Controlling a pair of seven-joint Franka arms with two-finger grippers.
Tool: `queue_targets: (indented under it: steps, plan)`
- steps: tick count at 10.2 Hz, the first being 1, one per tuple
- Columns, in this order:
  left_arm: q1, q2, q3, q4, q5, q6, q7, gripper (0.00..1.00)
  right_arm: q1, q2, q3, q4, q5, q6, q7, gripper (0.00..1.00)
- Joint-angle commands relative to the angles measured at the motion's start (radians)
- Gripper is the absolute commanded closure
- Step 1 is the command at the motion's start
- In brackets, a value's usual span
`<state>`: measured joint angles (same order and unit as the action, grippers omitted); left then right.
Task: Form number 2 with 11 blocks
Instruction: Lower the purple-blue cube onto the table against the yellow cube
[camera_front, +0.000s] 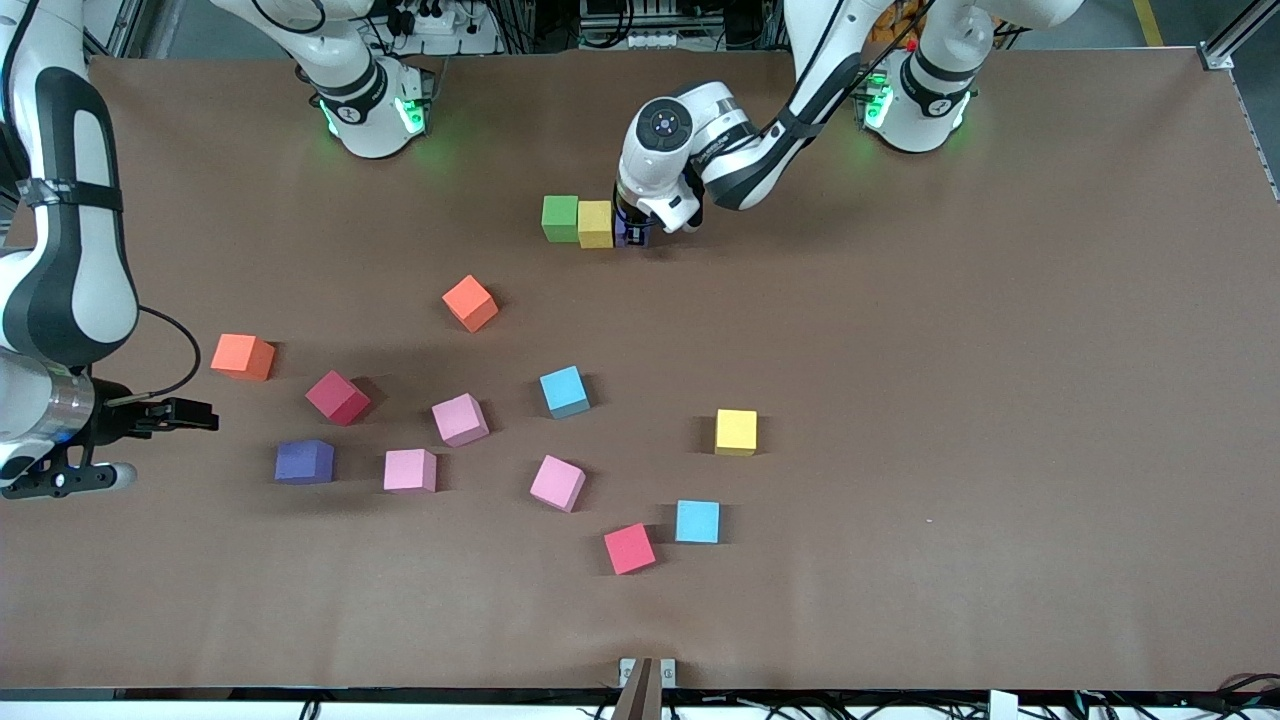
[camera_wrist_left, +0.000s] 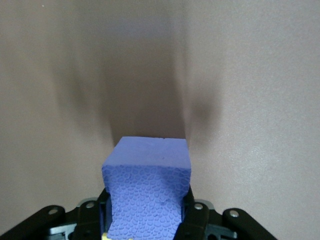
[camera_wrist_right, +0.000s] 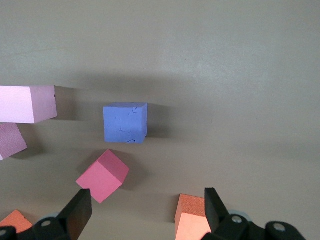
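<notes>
The purple block's lower edge (camera_front: 620, 245) (camera_wrist_left: 153, 138) meets its shadow on the tabletop beside the yellow block, so it is time for my left gripper to open now.
A green block (camera_front: 560, 218) and a yellow block (camera_front: 596, 224) stand side by side in a row near the robots' bases. My left gripper (camera_front: 634, 228) is shut on a purple block (camera_front: 631, 236) right beside the yellow one, low at the table. In the left wrist view the purple block (camera_wrist_left: 148, 182) fills the gap in my left gripper (camera_wrist_left: 147, 222). My right gripper (camera_front: 195, 413) hangs open and holds nothing, at the right arm's end of the table by an orange block (camera_front: 242, 356). In its wrist view the right gripper (camera_wrist_right: 145, 210) has an orange block on the table showing between its open fingers.
Loose blocks lie scattered nearer the front camera: orange (camera_front: 470, 302), orange, red (camera_front: 337, 397), purple (camera_front: 304, 462), pink (camera_front: 460, 419), pink (camera_front: 410, 470), pink (camera_front: 557, 483), light blue (camera_front: 565, 391), yellow (camera_front: 736, 432), light blue (camera_front: 697, 521), red (camera_front: 630, 549).
</notes>
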<state>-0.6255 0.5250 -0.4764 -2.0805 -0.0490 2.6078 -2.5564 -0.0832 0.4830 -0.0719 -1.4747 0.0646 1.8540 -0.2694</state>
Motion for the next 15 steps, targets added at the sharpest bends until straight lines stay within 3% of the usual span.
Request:
queue_targets:
  steps: [1,3,4,5,6,15]
  plan:
    - [-0.003,0.013,0.004,0.013,0.034,0.008,-0.033,0.59,-0.013,0.002,0.009,0.004,0.018,0.001,-0.019,0.0]
    - [-0.003,0.018,0.004,0.02,0.034,0.008,-0.033,0.51,-0.013,0.002,0.009,0.004,0.02,0.001,-0.019,0.0]
    - [-0.003,0.021,0.004,0.022,0.034,0.008,-0.033,0.34,-0.013,0.002,0.009,0.004,0.018,0.001,-0.019,0.0]
    - [-0.003,0.021,0.004,0.025,0.035,0.008,-0.033,0.28,-0.013,0.002,0.009,0.004,0.02,0.001,-0.019,0.0]
    - [-0.006,0.021,0.005,0.025,0.037,0.008,-0.033,0.15,-0.013,0.002,0.009,0.004,0.02,0.001,-0.019,0.0]
    - [-0.006,0.016,0.002,0.027,0.101,-0.003,-0.033,0.11,-0.013,0.002,0.009,0.004,0.02,0.001,-0.019,0.0]
